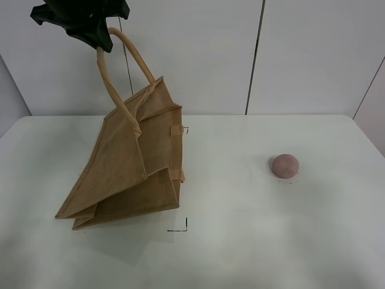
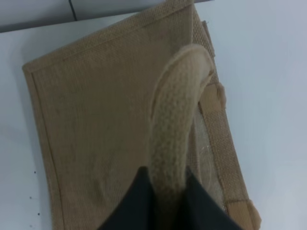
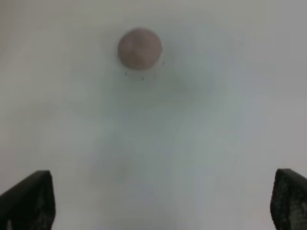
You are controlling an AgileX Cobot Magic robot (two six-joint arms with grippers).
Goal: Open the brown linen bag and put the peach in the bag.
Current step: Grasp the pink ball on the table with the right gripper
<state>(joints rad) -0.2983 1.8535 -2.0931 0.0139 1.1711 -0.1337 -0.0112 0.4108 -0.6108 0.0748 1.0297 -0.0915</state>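
Note:
I should next grab the peach [image 1: 284,165] by its round sides with my right gripper, to put it in the brown linen bag [image 1: 129,168].
The brown linen bag [image 1: 129,168] hangs tilted on the left of the white table [image 1: 240,241], its bottom resting on the surface. My left gripper [image 1: 90,27] is high at the top left, shut on one beige handle [image 1: 111,84] and holding it up. In the left wrist view the dark fingers [image 2: 139,201] pinch the handle [image 2: 175,124] above the bag's side [image 2: 96,120]. The peach [image 1: 284,165] lies on the table to the right, apart from the bag. My right gripper is out of the exterior view; in the right wrist view its fingers [image 3: 29,201] are spread wide, with the peach [image 3: 139,48] ahead.
Small black corner marks [image 1: 180,227] are drawn on the table by the bag. A white panelled wall [image 1: 301,54] stands behind the table. The table's right edge [image 1: 370,138] lies beyond the peach.

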